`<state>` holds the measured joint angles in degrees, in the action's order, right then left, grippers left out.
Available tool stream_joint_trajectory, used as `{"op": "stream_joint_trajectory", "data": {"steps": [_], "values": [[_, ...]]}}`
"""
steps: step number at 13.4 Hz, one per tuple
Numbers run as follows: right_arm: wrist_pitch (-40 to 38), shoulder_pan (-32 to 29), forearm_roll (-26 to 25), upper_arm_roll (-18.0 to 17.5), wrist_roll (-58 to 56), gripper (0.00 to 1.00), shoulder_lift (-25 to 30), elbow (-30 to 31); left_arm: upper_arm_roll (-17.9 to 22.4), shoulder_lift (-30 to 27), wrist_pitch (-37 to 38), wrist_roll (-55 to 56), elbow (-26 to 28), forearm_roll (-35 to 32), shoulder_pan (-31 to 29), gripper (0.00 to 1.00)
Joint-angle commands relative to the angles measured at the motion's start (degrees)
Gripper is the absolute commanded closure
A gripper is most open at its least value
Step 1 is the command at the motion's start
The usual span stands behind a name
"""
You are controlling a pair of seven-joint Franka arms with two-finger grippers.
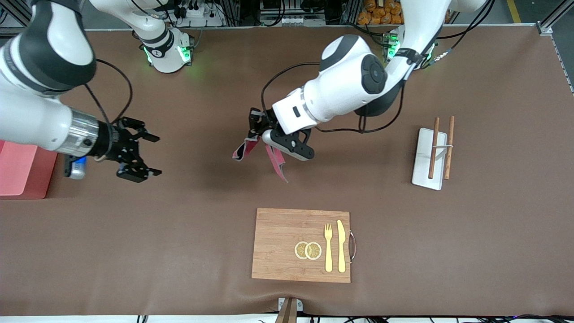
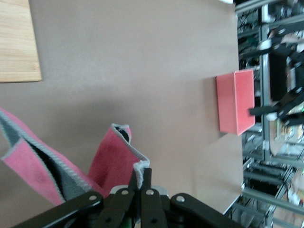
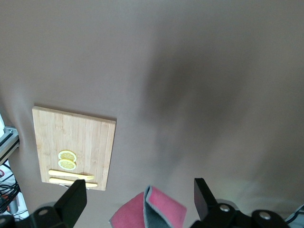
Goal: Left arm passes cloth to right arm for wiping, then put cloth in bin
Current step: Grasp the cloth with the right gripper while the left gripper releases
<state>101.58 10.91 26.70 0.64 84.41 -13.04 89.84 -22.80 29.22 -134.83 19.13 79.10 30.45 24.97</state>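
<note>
The robot's right gripper should next take hold of the cloth by its loose hanging flap [image 1: 277, 162], so it can take the cloth over for wiping and binning.
My left gripper [image 1: 255, 130] is shut on the cloth [image 1: 244, 150] and holds it in the air over the middle of the table. The cloth hangs down in two flaps, crimson-pink with a dark grey inner face. In the left wrist view the fingers pinch its white-edged corner [image 2: 141, 172]. My right gripper [image 1: 154, 154] is open and empty, apart from the cloth, between it and the bin. In the right wrist view its fingers [image 3: 71, 202] stand wide, with the cloth [image 3: 159, 211] showing between them farther off. The pink bin [image 1: 20, 168] stands at the right arm's end of the table.
A wooden cutting board [image 1: 287, 246] with two lemon slices [image 1: 307, 250], a yellow fork [image 1: 328, 246] and knife [image 1: 341, 246] lies nearer the front camera. A white tray [image 1: 423, 157] with two brown sticks lies toward the left arm's end.
</note>
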Motion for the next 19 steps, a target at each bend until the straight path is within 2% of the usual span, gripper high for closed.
{"op": "stream_joint_trajectory", "data": {"steps": [1,4,6,9,12,13,14,15,16,19], "values": [[3.1,5.3,1.1,0.5,5.8,0.0,-1.1,-0.2,0.5,1.0,-3.5,3.0,-1.8,0.8,2.3,1.0],[3.2,7.6,1.7,0.3,5.5,0.0,-2.9,-0.2,0.5,1.0,-8.8,6.1,-1.8,0.8,3.9,1.0],[3.3,10.6,1.8,0.4,5.8,0.0,-5.7,-0.5,0.6,1.2,-9.1,6.3,-1.8,0.8,3.9,1.0],[-0.1,12.6,1.9,0.2,8.0,0.0,-5.6,-0.6,0.6,1.2,-9.1,6.3,-1.8,0.8,3.9,1.0],[1.6,15.3,5.0,0.4,8.5,0.0,-5.7,-1.5,0.6,1.2,-9.1,6.2,-1.8,0.8,3.9,1.0],[2.1,16.0,5.1,0.4,8.6,0.19,-5.7,-1.4,0.6,1.2,-9.1,6.2,-1.8,0.8,3.9,1.0],[2.1,16.9,5.1,0.4,8.6,0.56,-5.8,-1.2,0.7,1.2,-9.1,6.2,-1.8,0.8,3.9,1.0],[2.1,16.9,5.1,0.4,8.5,0.88,-6.2,-1.2,0.7,1.2,-9.1,6.1,-1.8,0.8,3.9,1.0],[2.0,16.7,5.0,0.4,8.3,1.0,-6.2,-1.2,0.7,1.2,-9.1,6.1,-1.8,0.8,3.9,1.0],[1.6,16.1,4.9,0.4,6.7,1.0,-6.2,-1.3,0.7,1.2,-9.1,6.1,-1.8,0.8,3.9,1.0]]}}
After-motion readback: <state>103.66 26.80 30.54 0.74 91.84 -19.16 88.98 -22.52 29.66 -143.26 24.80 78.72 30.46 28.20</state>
